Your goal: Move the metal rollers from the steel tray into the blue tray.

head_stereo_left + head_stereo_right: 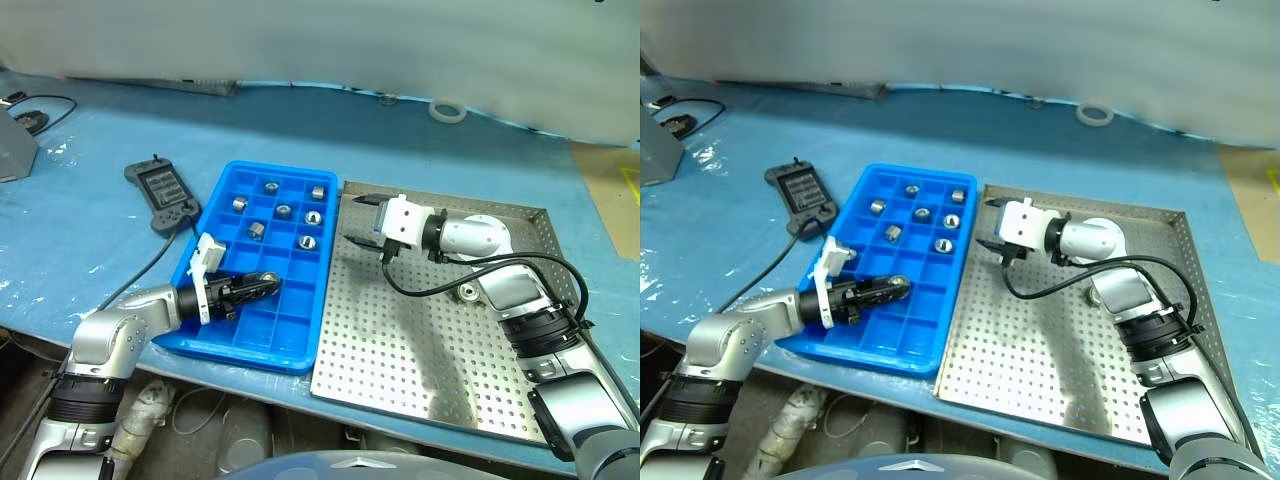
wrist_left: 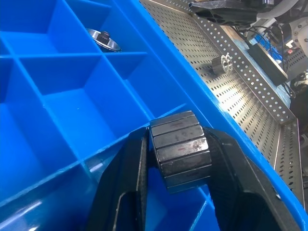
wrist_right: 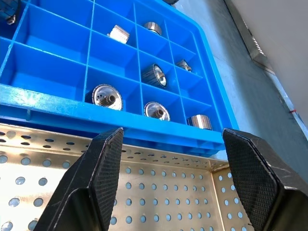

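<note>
The roller (image 2: 181, 151) is low over the blue tray's near section (image 2: 166, 204), inside its dividers, and would lie there, so the left gripper needs to release it.
The blue tray (image 1: 252, 346) lies left of the steel tray (image 1: 400, 360). Several metal rollers (image 1: 284, 211) sit in its far compartments. My left gripper (image 1: 265, 285) reaches low over a near compartment, shut on one roller (image 2: 180, 149) that is clamped between its black fingers. One roller (image 1: 467, 292) lies on the steel tray, partly behind my right arm. My right gripper (image 1: 360, 220) hovers over the steel tray's far left corner, pointing at the blue tray's rim, open with nothing between its fingers (image 3: 103, 159).
A dark grey handheld controller (image 1: 160, 190) with a cable lies left of the blue tray. A white tape ring (image 1: 448, 110) rests at the back of the blue table. A grey box (image 1: 12, 150) sits at the far left. The table's front edge runs close under both trays.
</note>
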### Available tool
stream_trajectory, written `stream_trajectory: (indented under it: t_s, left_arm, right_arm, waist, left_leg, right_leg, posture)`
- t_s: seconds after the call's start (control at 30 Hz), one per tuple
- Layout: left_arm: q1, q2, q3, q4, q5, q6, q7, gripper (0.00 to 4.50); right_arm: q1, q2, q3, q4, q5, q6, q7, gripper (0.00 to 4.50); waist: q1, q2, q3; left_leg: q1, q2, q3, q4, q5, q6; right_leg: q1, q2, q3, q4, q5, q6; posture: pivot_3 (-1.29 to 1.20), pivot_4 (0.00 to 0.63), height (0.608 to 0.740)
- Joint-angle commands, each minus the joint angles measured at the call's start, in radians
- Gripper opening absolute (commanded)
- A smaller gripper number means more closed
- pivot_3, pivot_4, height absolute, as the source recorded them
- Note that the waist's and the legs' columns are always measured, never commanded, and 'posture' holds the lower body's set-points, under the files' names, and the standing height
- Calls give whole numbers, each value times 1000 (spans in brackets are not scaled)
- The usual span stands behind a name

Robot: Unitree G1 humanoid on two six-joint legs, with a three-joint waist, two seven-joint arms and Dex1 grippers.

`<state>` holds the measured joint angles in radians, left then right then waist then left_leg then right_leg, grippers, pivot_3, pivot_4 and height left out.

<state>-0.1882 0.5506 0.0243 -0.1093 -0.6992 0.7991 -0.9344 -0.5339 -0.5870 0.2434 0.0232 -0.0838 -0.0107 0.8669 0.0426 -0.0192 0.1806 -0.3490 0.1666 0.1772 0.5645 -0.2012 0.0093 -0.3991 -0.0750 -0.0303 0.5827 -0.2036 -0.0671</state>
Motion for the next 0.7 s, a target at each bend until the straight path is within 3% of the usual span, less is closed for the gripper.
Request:
stream_trajectory:
  t_s: [0.03, 0.07, 0.23, 0.3, 0.47, 0.7]
  left_arm:
    - [12, 26, -17, -1, -4, 37, -25, 1324]
    - [12, 29, -15, 3, -4, 39, -29, 1324]
    - [-26, 12, 49, 74, -34, 58, -3, 2833]
    - [-42, 15, 50, 85, -27, 51, 1, 2833]
    - [-118, -8, 144, 31, -160, 108, 10, 2833]
    - [-184, -28, 164, -10, -187, 93, 32, 2833]
  right_arm:
    - [4, -12, -19, -26, -3, -20, -9, 3457]
    - [4, -12, -21, -26, -3, -20, -9, 3457]
    - [-2, -9, -21, -16, -13, -29, -18, 3484]
    - [-5, -8, -20, -13, -14, -31, -19, 3484]
    - [6, -37, -38, -11, -8, -28, -9, 3484]
    - [92, -113, -100, -54, 16, 16, -4, 3484]
  waist:
    - [0, 0, 0]
    - [-1, 0, 0]
    - [-2, 1, -1]
    - [-2, 0, -1]
    - [-1, 0, -1]
    - [1, 0, -1]
  left_leg:
    - [0, 0, 0, 0, 0, 0]
    - [0, 0, 0, 0, 0, 0]
    - [1, 0, 0, 0, 0, 0]
    - [2, 0, 0, 0, 1, -2]
    - [3, 0, 0, 0, 2, -3]
    - [-3, 0, 0, 0, 1, 4]
  right_leg:
    - [0, 0, 0, 0, 0, 0]
    - [0, 0, 0, 0, 0, 0]
    - [0, 0, 0, 0, 0, 0]
    - [1, 0, 0, 2, 0, 0]
    - [1, 0, 0, 3, 0, 0]
    - [0, 0, 0, -2, 0, 0]
  posture:
    - [-26, 150, 740]
    - [-26, 150, 740]
    - [-26, 150, 740]
    - [-26, 150, 740]
    - [-23, 150, 740]
    - [-46, 150, 740]
